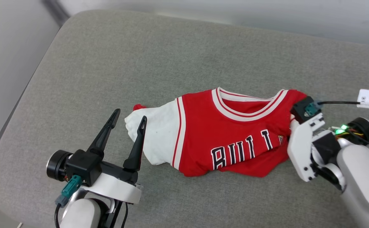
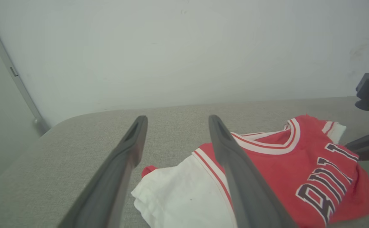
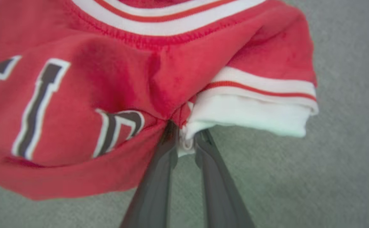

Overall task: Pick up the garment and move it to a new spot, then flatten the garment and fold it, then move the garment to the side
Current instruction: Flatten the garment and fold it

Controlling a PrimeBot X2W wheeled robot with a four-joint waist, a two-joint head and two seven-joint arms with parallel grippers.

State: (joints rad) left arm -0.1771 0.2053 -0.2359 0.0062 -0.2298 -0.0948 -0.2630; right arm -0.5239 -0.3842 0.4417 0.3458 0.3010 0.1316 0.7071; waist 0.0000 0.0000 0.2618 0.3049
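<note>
Next, my left gripper grabs the jersey by the outer edge of its white sleeve point(image 1: 130, 123), which lies close to its open fingers while the jersey's body point(image 1: 229, 133) is still creased and folded over.
The garment point(image 1: 222, 136) is a red jersey with white sleeves and black lettering, lying crumpled on the grey cushion point(image 1: 171, 57). My left gripper point(image 1: 130, 117) stands open just left of its white sleeve point(image 1: 159, 133), fingers spread wide and holding nothing; the left wrist view shows its fingers point(image 2: 235, 164) above the sleeve point(image 2: 178, 196). My right gripper point(image 3: 184, 131) is pinched shut on a fold of the garment point(image 3: 108, 95) where red cloth meets the other white sleeve point(image 3: 251, 115). In the head view the right wrist point(image 1: 305, 142) covers that end of the jersey.
The cushion's rounded left edge point(image 1: 19, 104) drops to a pale floor. A light wall point(image 2: 184, 47) stands behind the cushion. A black cable with a white tag point(image 1: 365, 98) runs to my right arm. Bare cushion lies beyond and in front of the garment.
</note>
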